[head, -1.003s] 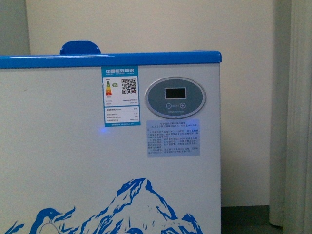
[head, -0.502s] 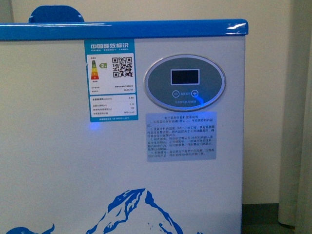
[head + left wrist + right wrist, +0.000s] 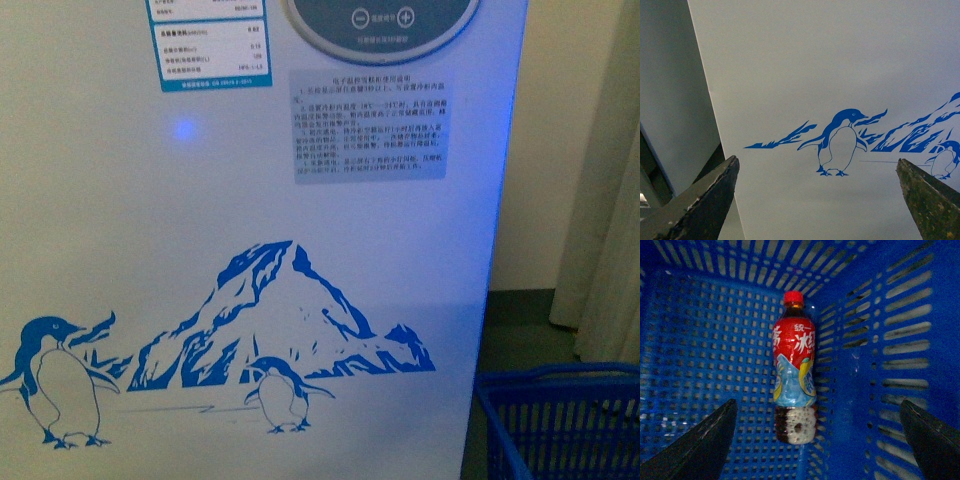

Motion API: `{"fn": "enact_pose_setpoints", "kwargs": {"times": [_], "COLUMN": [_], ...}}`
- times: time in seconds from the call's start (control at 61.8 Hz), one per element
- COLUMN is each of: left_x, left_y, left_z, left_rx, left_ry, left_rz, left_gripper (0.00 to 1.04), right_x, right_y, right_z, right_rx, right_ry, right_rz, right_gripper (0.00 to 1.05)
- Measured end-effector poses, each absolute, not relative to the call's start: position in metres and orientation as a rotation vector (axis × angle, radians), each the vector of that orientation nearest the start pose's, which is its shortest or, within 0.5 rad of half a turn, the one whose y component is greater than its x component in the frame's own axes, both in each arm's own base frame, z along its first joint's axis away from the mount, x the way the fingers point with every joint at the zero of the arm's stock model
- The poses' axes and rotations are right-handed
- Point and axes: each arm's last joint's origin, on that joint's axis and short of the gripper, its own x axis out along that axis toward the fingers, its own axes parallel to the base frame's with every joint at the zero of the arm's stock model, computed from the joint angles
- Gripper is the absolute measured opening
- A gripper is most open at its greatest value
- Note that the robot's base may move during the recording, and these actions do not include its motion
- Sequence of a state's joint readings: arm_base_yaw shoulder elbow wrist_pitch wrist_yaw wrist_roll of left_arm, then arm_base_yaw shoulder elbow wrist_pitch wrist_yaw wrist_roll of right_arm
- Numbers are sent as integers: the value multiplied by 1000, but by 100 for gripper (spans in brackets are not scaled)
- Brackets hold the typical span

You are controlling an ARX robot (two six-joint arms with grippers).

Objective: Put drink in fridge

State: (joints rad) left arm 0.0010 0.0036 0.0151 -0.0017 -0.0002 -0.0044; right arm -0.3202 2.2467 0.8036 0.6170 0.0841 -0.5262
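Observation:
The bottle's labelled body [image 3: 794,365] is the part my right gripper needs to grab next. Then the drink can go in the fridge.
The drink [image 3: 794,372], a small bottle with a red cap, a red label and dark liquid, lies on the floor of a blue basket [image 3: 890,315], close to one of its walls. My right gripper [image 3: 817,407] hovers over it, open, fingers well apart on either side and touching nothing. The fridge [image 3: 200,200] fills the front view as a white wall with a blue penguin-and-mountain drawing. My left gripper [image 3: 817,161] is open and faces the fridge [image 3: 815,75] near a drawn penguin, holding nothing. The fridge's lid is out of view.
The blue basket [image 3: 560,400] stands on the floor at the fridge's lower right. The grey oval display panel [image 3: 380,20] shows at the top edge. A pale wall and a curtain [image 3: 610,200] lie to the right.
The front view has come closer to the fridge and dropped lower. The blue top rim has left the picture, while the penguins and the blue basket have come in.

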Motion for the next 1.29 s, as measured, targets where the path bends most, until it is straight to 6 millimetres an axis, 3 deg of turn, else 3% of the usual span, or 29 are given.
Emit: {"fn": "enact_pose_setpoints", "kwargs": {"times": [0.162, 0.307, 0.566, 0.842, 1.295], "left_x": [97, 97, 97, 97, 97], "left_y": [0, 0, 0, 0, 0], "left_z": [168, 168, 168, 168, 168], "left_rx": [-4, -4, -4, -4, -4], "left_ry": [-10, -10, -10, -10, -10], "left_rz": [1, 1, 1, 1, 1], "left_gripper": [97, 97, 97, 97, 97], "right_x": [349, 367, 385, 386, 397], "right_y": [-116, -124, -129, -137, -155], "right_z": [-67, -105, -133, -169, -187], "right_rx": [-513, -534, -478, -385, -232], "right_ry": [1016, 1066, 1100, 1193, 1191], "right_rz": [-131, -160, -204, -275, -350], "right_gripper": [97, 97, 97, 97, 97]}}
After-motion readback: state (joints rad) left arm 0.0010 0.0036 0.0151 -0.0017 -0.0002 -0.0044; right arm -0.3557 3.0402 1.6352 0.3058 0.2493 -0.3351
